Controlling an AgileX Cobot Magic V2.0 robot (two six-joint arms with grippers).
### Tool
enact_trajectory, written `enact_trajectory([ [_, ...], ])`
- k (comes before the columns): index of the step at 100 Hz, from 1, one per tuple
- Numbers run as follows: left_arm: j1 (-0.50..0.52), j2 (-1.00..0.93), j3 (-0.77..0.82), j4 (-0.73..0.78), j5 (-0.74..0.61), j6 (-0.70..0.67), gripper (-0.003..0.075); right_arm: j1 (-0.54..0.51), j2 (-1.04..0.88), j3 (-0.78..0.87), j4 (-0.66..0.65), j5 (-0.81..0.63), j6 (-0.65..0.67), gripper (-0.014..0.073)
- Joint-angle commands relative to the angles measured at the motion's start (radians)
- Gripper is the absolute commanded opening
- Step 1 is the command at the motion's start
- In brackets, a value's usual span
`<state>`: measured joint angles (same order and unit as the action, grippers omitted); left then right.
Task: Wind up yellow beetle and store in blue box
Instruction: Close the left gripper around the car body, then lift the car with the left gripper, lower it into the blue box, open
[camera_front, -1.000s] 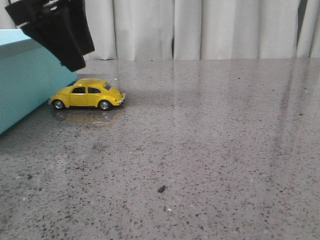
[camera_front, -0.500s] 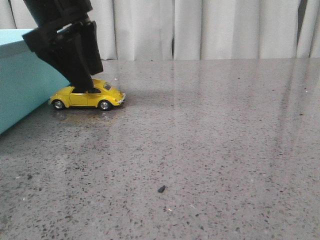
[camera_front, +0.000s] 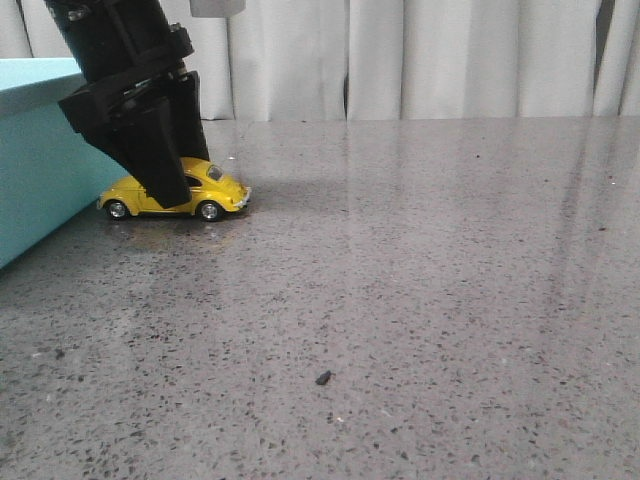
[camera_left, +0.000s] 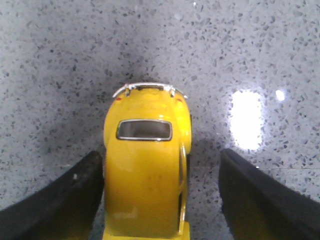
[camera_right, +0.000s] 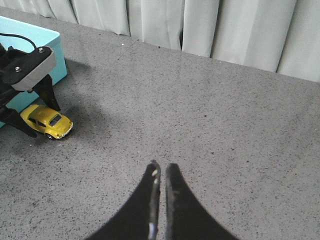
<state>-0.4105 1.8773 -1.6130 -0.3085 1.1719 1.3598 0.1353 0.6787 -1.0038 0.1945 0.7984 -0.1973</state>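
Note:
My left gripper's fingers reach down around the sides of the yellow beetle (camera_front: 222, 190), just above the grey table. I will close now, as that would hold it.
The yellow beetle (camera_front: 222, 190) stands on its wheels on the grey table, close to the blue box (camera_front: 40, 190) at the left, nose pointing left. My left gripper (camera_front: 172, 192) is down over the car's middle and open. In the left wrist view the beetle's roof (camera_left: 145, 170) lies between the two black fingers (camera_left: 60, 200): one is against its side, the other stands apart from it. My right gripper (camera_right: 161, 167) hovers over bare table, shut on nothing. From its view the beetle (camera_right: 47, 121) and the box (camera_right: 35, 37) lie far off.
A small dark speck (camera_front: 323, 378) lies on the speckled table (camera_front: 450, 250) near the front. Grey curtains (camera_front: 450, 60) hang behind the table's far edge. The box wall stands right beside the car.
My left gripper has come down from above the box's height until its fingers straddle the beetle. The car has stayed where it was.

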Motion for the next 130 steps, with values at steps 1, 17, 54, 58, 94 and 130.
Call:
enact_trajectory([
  [1,-0.008,-0.042,-0.029,-0.026,-0.006,0.001,0.0393,0.002,-0.004,-0.023,0.008,-0.076,-0.008,-0.0049],
  [17,-0.008,-0.042,-0.029,-0.026,-0.006,0.001,0.0275,0.002,-0.004,-0.023,0.008,-0.076,-0.008,-0.0049],
  [54,-0.008,-0.044,-0.080,-0.066,0.020,-0.001,0.0113,0.002,-0.004,-0.023,0.008,-0.076,-0.008,-0.0049],
  [58,-0.008,-0.044,-0.107,-0.085,0.025,-0.001,0.0109,0.002,-0.004,-0.023,0.008,-0.076,-0.008,-0.0049],
  [94,-0.006,-0.044,-0.456,-0.093,0.074,-0.284,0.0104,0.002,-0.004,-0.023,0.008,-0.096,-0.008,-0.0049],
  [130,0.067,-0.068,-0.619,0.202,0.103,-0.823,0.0104,0.002,-0.004,-0.023,0.008,-0.121,-0.008,-0.0049],
])
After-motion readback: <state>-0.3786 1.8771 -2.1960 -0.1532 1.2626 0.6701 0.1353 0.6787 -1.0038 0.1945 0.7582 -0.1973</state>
